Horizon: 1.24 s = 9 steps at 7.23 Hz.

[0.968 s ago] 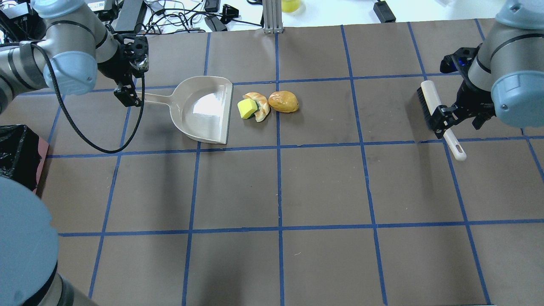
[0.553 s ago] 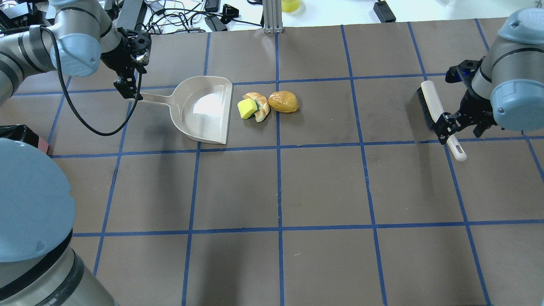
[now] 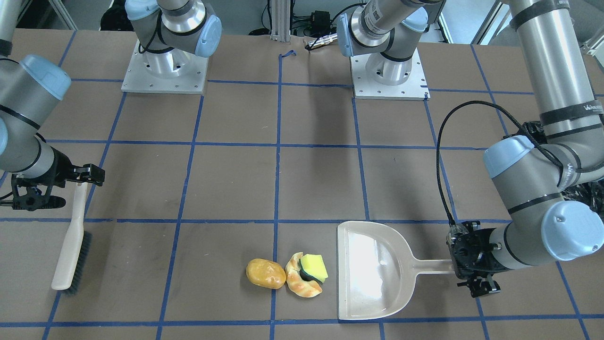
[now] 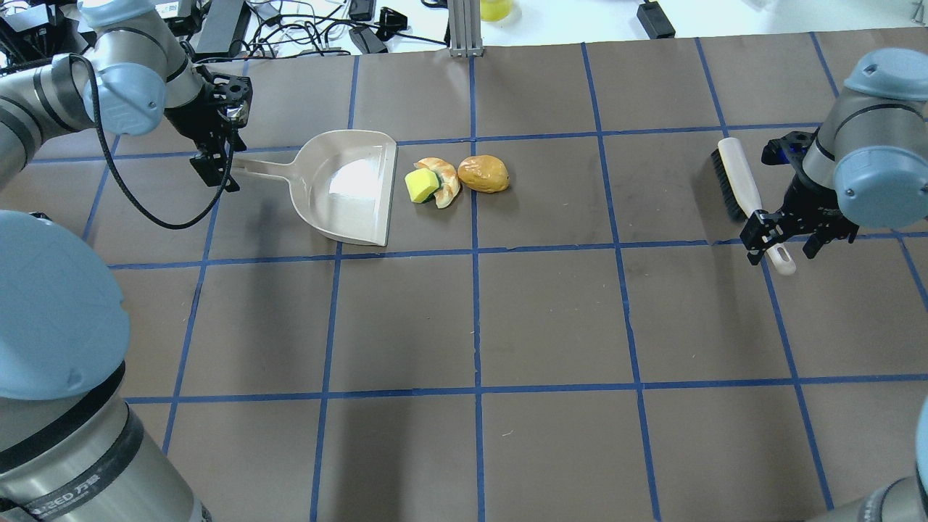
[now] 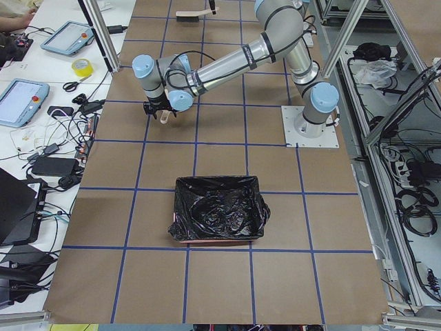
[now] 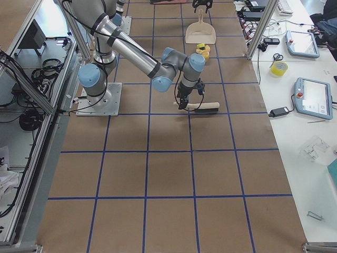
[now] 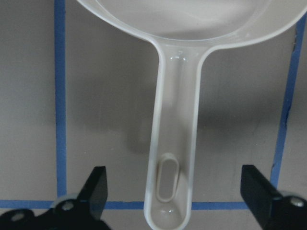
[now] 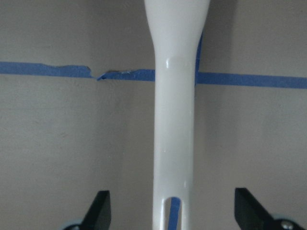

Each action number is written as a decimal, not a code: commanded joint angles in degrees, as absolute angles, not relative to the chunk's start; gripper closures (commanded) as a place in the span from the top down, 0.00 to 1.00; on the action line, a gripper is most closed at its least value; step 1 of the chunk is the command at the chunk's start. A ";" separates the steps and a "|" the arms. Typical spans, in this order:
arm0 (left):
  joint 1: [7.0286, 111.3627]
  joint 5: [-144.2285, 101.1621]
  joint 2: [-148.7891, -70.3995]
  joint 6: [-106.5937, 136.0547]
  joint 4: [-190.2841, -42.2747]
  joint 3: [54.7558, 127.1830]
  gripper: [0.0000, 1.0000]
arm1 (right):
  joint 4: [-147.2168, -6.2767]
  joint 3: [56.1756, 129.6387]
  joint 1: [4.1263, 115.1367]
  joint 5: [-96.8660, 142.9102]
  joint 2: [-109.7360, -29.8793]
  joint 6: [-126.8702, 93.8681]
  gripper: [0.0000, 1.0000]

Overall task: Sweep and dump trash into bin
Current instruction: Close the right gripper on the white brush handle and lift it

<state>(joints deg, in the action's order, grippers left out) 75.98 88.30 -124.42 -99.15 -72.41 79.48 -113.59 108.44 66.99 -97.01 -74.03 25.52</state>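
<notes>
My right gripper grabs the brush by its white handle (image 3: 79,199) next, to sweep the trash (image 3: 300,274) onto the dustpan.
The trash lies together on the table: a golden-brown potato lump (image 4: 483,174), a tan croissant (image 4: 446,183) and a yellow sponge with green backing (image 4: 420,185), just right of the beige dustpan (image 4: 348,187). My left gripper (image 4: 216,168) is open, its fingers on either side of the dustpan handle's end (image 7: 168,182). My right gripper (image 4: 781,243) is open and straddles the white brush handle (image 8: 173,143) near its end. The brush (image 4: 736,181) lies flat on the table. The bin (image 5: 219,214), lined with a black bag, stands at the table's left end.
Blue tape lines grid the brown table. Cables and boxes lie beyond the far edge (image 4: 304,29). The arm bases (image 3: 163,71) are bolted to the near side. The brush is well right of the trash.
My left gripper has shifted and settled around the end of the dustpan handle. My right gripper has slid along the brush handle toward its end. Both stay open; nothing else moved.
</notes>
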 commanded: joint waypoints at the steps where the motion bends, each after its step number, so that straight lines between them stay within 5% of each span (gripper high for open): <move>1: 76.37 88.33 -124.63 -98.44 -72.33 80.15 0.93 | -113.12 108.46 66.62 -97.12 -73.83 23.39 0.84; 2: 76.55 88.50 -124.54 -97.13 -72.33 79.98 0.89 | -113.12 108.37 66.62 -97.03 -73.83 23.29 0.72; 4: 76.90 88.68 -124.54 -97.55 -72.25 80.41 0.83 | -113.20 108.19 66.62 -96.77 -73.83 22.59 0.12; 5: 76.30 88.59 -124.19 -97.99 -72.16 80.59 0.75 | -113.20 108.19 66.62 -96.42 -73.83 22.59 0.02; 8: 76.90 88.59 -123.84 -97.91 -72.16 80.68 0.00 | -112.85 107.85 66.62 -96.33 -73.83 22.15 0.00; 9: 76.90 88.59 -123.66 -98.26 -72.07 80.51 0.00 | -112.76 107.67 66.97 -96.42 -74.52 20.84 0.00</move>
